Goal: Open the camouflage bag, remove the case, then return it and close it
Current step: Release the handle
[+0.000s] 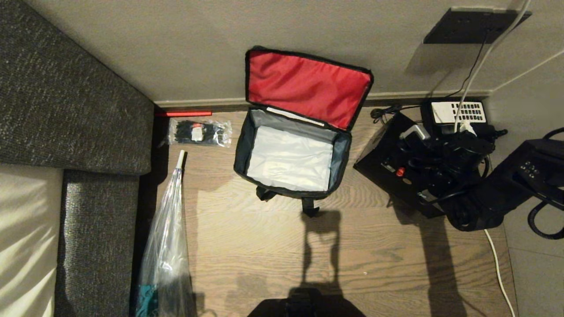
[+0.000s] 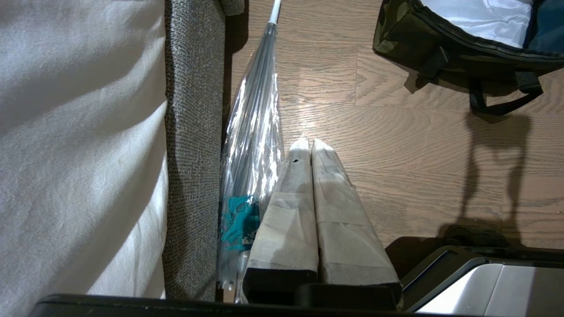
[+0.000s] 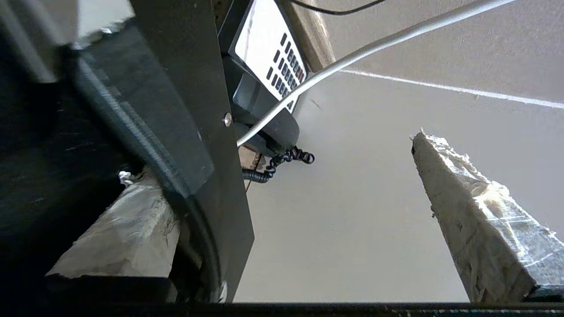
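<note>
I will next grab the case's black handle strap [image 3: 145, 121] with my right gripper, to return it into the camouflage bag.
The camouflage bag [image 1: 341, 158] stands open on the wooden floor, its red-lined lid [image 1: 308, 86] leaning back against the wall. Its silvery-grey inside is empty. A camouflage corner of the bag [image 2: 410, 37] also shows in the left wrist view. The case [image 1: 383, 160], a black box with a red spot, sits on the floor to the bag's right. My right gripper [image 1: 440, 136] is low over the case's far side and open. In the right wrist view one taped finger [image 3: 128, 229] is partly hidden behind the case's black handle [image 3: 189, 110], and the other finger [image 3: 476, 220] stands free. My left gripper [image 2: 310, 147] is shut and empty, parked over the floor.
A black telephone [image 1: 458, 112] with a white keypad lies behind the case, with a white cable [image 1: 493, 39] across it. A clear packet of black items [image 1: 198, 132] lies left of the bag. A clear folded umbrella [image 1: 167, 229] lies along the grey upholstered furniture [image 1: 66, 110].
</note>
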{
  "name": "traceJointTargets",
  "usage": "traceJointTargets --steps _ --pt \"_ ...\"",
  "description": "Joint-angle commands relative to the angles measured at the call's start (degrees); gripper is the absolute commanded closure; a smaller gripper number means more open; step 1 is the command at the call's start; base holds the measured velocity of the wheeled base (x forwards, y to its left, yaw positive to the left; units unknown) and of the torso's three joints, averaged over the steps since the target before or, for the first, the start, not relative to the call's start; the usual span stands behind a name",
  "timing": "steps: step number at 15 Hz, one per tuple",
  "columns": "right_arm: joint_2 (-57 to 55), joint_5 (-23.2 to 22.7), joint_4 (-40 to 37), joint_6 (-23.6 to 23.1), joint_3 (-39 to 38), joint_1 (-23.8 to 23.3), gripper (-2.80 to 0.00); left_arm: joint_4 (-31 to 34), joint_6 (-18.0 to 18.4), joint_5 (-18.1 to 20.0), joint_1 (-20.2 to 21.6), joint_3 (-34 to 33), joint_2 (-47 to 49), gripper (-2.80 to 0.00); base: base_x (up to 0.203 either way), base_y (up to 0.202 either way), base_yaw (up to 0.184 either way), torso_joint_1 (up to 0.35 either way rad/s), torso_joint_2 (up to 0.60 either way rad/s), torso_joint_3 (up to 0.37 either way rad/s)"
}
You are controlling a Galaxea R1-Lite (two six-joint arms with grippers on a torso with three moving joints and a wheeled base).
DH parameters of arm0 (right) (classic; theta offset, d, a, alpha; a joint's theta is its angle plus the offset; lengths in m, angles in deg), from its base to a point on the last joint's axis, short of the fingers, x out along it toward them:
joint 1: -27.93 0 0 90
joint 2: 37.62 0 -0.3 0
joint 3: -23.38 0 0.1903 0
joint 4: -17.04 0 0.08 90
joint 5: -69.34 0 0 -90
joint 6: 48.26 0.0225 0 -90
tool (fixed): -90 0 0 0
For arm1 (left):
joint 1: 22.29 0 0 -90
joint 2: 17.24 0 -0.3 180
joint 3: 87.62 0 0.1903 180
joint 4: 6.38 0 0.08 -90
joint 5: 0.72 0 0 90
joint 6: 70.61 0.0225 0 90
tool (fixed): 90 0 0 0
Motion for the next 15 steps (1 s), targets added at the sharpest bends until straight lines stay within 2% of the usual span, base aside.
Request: traceJointTargets --steps 1,3,4,15 --pt "-0.68 0.24 0.23 -0.4 0.23 -0.07 -2.8 0.02 -0.04 -0.03 0.02 -0.18 -0.14 0.0 0.0 0.0 0.0 0.0 0.0 0.0" --pt "-0.61 0.18 0.16 -0.37 -0.4 -0.07 -2.8 0.02 -0.04 -0.03 0.02 -0.18 -0.2 0.0 0.0 0.0 0.0 0.0 0.0 0.0" --pt "-0.68 0.25 0.21 -0.22 -0.6 -0.07 0.0 0.02 -0.04 -0.03 0.02 -0.18 -0.13 0.0 0.0 0.0 0.0 0.0 0.0 0.0" --pt "2.07 0.27 0.75 -0.11 -4.69 1.42 0.0 0.02 -0.04 -0.03 0.02 -0.18 -0.12 0.0 0.0 0.0 0.0 0.0 0.0 0.0"
